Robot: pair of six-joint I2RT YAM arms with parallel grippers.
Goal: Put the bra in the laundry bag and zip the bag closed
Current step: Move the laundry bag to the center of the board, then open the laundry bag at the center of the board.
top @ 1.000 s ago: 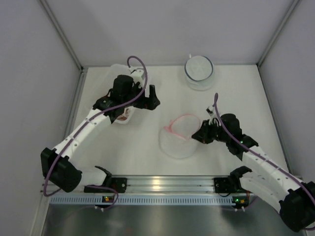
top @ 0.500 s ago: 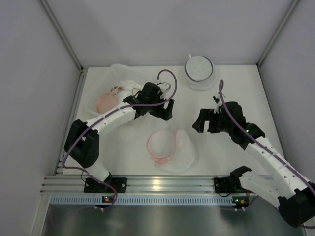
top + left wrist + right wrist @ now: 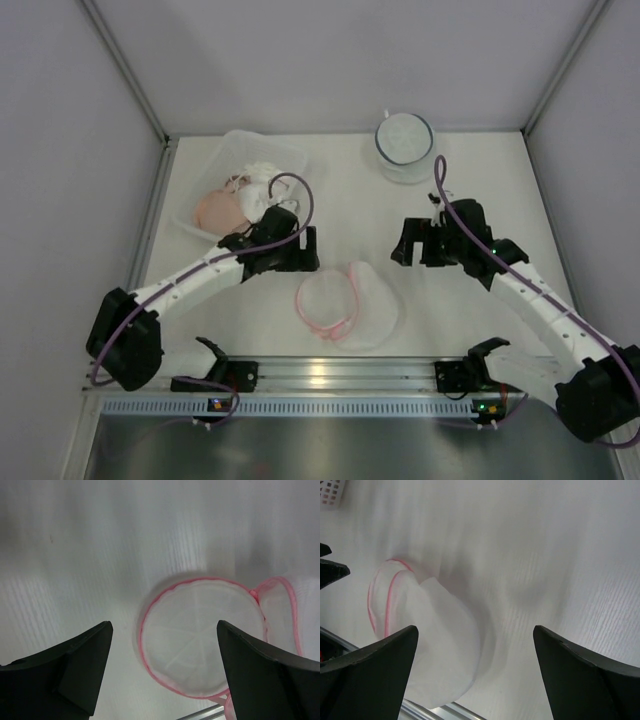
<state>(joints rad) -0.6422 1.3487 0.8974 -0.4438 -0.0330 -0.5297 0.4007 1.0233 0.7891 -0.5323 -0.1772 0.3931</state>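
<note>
My left gripper is open above the bag's pink rim, which lies flat, so it isn't time to close yet. It needs to go down first and then close on the bag's rim.
The laundry bag (image 3: 348, 306), white mesh with a pink rim, lies slumped near the table's front edge. Its round pink-edged face (image 3: 200, 635) fills the left wrist view, and its soft white side (image 3: 437, 650) shows in the right wrist view. A peach bra (image 3: 213, 210) rests in a clear tub (image 3: 235, 147) at the back left, beside white cloth. My left gripper (image 3: 306, 255) hangs open just left of the bag, nothing between its fingers (image 3: 80, 655). The right gripper (image 3: 403, 246) stands open above and right of the bag, apart from it.
A second white mesh laundry bag, with a dark blue rim (image 3: 405, 141), stands at the back centre-right. A metal rail (image 3: 330, 375) runs along the front edge just below the bag. Grey walls close in the table on three sides.
The right gripper has opened, let go of the bag and drawn back to the right. The bag has dropped and shifted left. The left arm came from the tub to the bag's left side.
</note>
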